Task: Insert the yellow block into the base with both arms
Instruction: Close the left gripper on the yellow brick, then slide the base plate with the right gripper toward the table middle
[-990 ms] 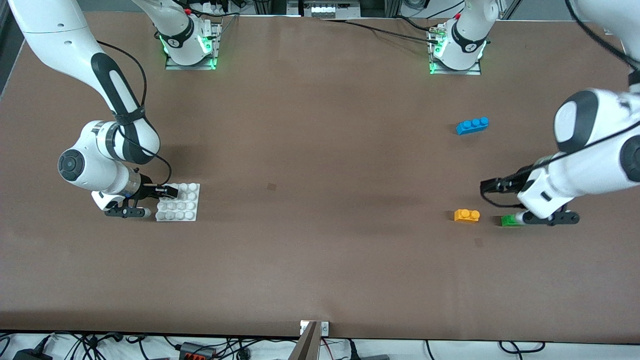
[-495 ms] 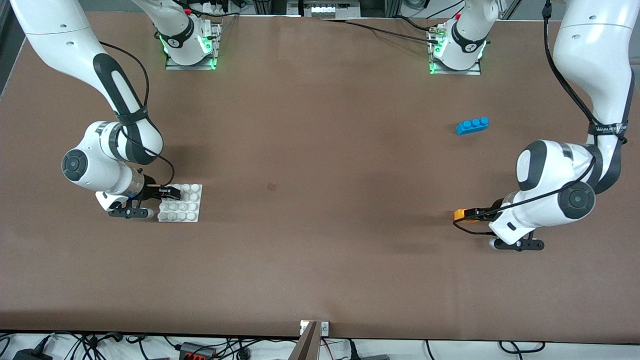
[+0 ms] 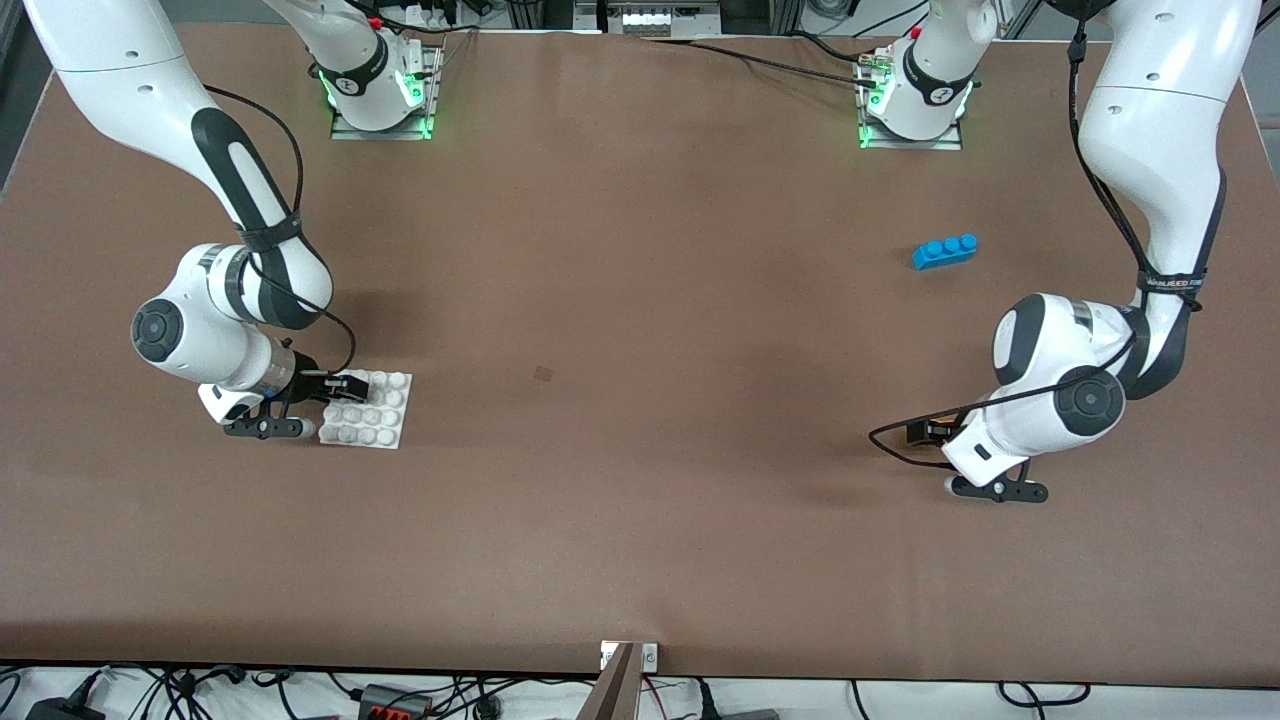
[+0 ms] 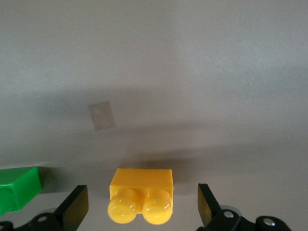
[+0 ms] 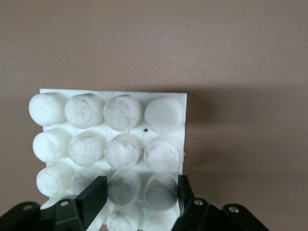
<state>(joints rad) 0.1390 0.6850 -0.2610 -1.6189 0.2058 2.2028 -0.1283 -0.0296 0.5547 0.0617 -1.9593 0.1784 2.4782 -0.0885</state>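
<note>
In the left wrist view, my left gripper's fingers hover above the yellow block (image 4: 141, 195), so it is too early to close on the block; lowering comes first.
The yellow block (image 4: 141, 195) lies on the table, studs toward the camera, below the open fingers of my left gripper (image 4: 142, 211), which touch neither side. In the front view my left gripper (image 3: 926, 432) is low at the end of the arm on the right, and the yellow block (image 3: 938, 427) is hidden under the wrist. The white base (image 3: 372, 412) lies at my right arm's end. My right gripper (image 3: 338, 385) is shut on the base's edge, its fingers (image 5: 93, 195) clamping two studs of the base (image 5: 108, 130).
A green brick (image 4: 17, 189) lies beside the yellow block, hidden under my left arm in the front view. A blue three-stud brick (image 3: 945, 250) lies farther from the front camera. A small tape mark (image 3: 543, 373) is at mid-table.
My left arm has swung from beside the green brick to the yellow block and now hovers above it. My right gripper and the base have shifted slightly toward mid-table.
</note>
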